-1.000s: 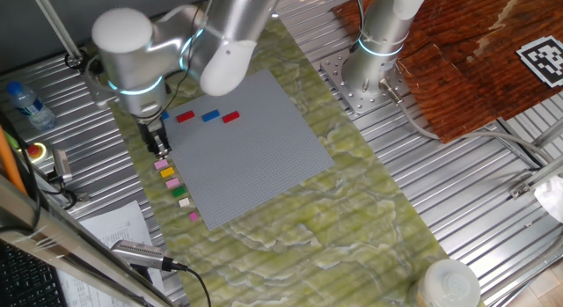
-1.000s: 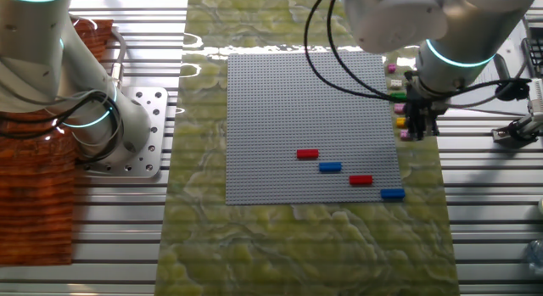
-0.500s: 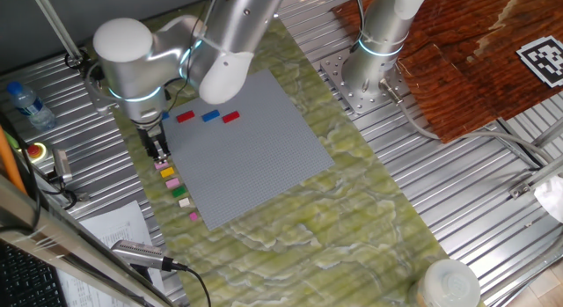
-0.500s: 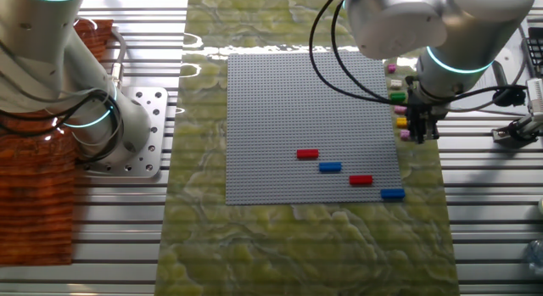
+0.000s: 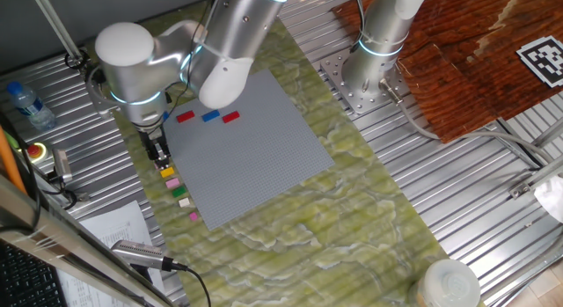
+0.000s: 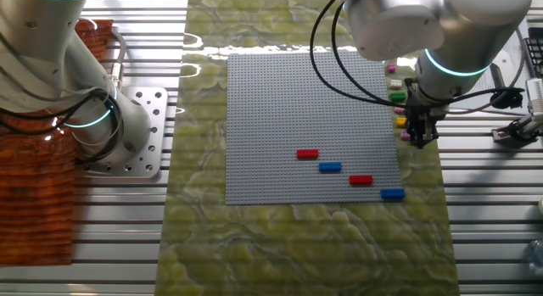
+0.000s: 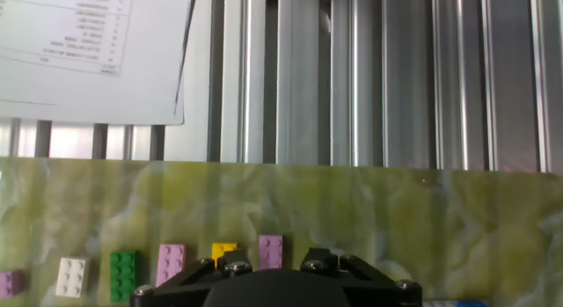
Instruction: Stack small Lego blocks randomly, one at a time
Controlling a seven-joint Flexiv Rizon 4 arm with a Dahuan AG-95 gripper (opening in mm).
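I will grab the small pink Lego block with my gripper next, by its long sides, to stack the blocks one at a time.
Small Lego blocks lie in a row on the green mat beside the grey baseplate (image 5: 246,144). In the hand view they run pink (image 7: 9,282), cream (image 7: 70,276), green (image 7: 123,274), pink (image 7: 170,263), yellow (image 7: 224,251), pink (image 7: 270,251). My gripper (image 5: 158,154) hangs low over the end pink block (image 6: 405,136). In the hand view that block sits between the two black finger mounts of the gripper (image 7: 271,281), which stand apart; the fingertips are hidden. Red (image 6: 307,153) (image 6: 361,180) and blue (image 6: 330,167) (image 6: 392,193) blocks sit on the baseplate.
A second arm's base (image 5: 374,74) stands on the ribbed metal table behind the baseplate. A paper sheet (image 7: 88,52) lies beyond the mat's edge. A water bottle (image 5: 26,105) and a red button (image 5: 35,151) stand to the left.
My gripper has come down a little and shifted slightly along the row, closer over the end pink block. The blocks have not moved.
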